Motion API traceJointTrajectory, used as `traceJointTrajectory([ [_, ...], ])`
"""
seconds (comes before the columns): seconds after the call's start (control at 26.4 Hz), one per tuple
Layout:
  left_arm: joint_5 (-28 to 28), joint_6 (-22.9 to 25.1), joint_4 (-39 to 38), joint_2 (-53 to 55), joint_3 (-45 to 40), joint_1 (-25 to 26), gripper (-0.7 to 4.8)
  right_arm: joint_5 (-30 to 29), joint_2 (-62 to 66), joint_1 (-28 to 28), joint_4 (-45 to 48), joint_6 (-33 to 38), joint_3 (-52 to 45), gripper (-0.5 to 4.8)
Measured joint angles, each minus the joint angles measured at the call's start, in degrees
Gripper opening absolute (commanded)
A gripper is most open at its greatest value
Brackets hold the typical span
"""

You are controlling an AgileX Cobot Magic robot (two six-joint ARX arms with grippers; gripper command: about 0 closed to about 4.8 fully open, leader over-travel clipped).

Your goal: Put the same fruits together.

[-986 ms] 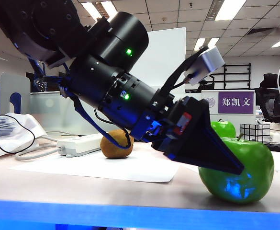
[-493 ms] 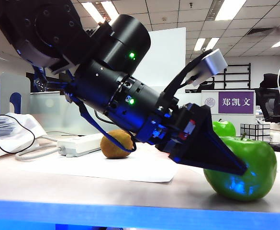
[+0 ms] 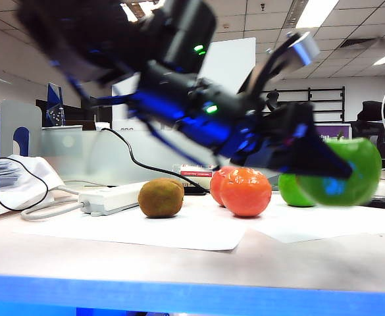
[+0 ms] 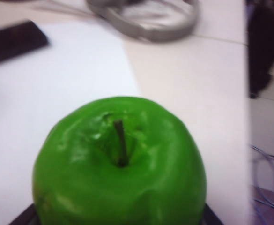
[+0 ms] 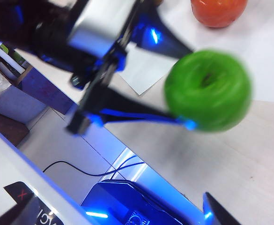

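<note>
My left gripper should move the held green apple (image 3: 358,172) about 14 cm across, toward the other green apple, next, before releasing it, since the apple hangs in the air above the white paper sheet.
My left gripper (image 3: 342,175) is shut on a shiny green apple (image 3: 350,172) and holds it in the air above the table's right side. In the left wrist view this apple (image 4: 120,164) fills the frame, stem up, with the dark fingers just showing at either side. A second green apple (image 3: 291,191) stands on the table behind it. Two orange-red fruits (image 3: 245,191) sit side by side at the middle, and a brown kiwi (image 3: 160,197) lies to their left. My right gripper (image 5: 120,214) is open and empty, hovering apart from the held apple (image 5: 207,91).
A white power strip (image 3: 110,198) with cables lies at the back left, beside a stack of papers (image 3: 4,175). White paper sheets (image 3: 146,230) cover the tabletop. The table's front edge (image 3: 179,289) glows blue. A pair of grey headphones (image 4: 146,16) lies beyond the apple.
My left gripper has closed on the near green apple and lifted it off the table, up and to the right. The raised arm now uncovers the two orange-red fruits.
</note>
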Motion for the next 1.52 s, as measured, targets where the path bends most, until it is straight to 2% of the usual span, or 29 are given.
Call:
traceJointTrajectory([
  [0.08, -3.7, 0.0, 0.0, 2.0, 3.4, 0.0, -0.06, 0.0, 0.0, 0.0, 0.0, 0.0, 0.0, 4.79],
  [0.19, -13.8, 0.0, 0.0, 4.7, 7.3, -0.6, -0.06, 0.0, 0.0, 0.0, 0.0, 0.0, 0.0, 4.79],
  [0.27, -17.6, 0.0, -0.2, 5.7, 9.1, -0.9, -0.06, 0.0, 0.0, 0.0, 0.0, -0.1, 0.0, 4.79],
  [0.61, -22.6, -0.9, 0.0, 10.5, 18.3, -2.4, -0.06, 0.0, 0.0, 0.0, 1.5, -0.1, 0.0, 4.79],
  [0.87, -34.6, -1.1, -0.5, 13.7, 21.6, -4.2, -0.05, 0.0, 0.0, 0.0, 1.5, -0.2, 0.0, 4.79],
  [1.06, -37.6, -1.5, -0.5, 16.0, 24.2, -3.9, -0.06, 0.0, 0.0, 0.0, 1.6, -0.2, 0.0, 4.79],
  [1.52, -39.0, -2.4, -1.9, 18.9, 28.2, -3.9, -0.06, 0.0, 0.0, 0.0, 1.7, -0.2, 0.0, 4.79],
])
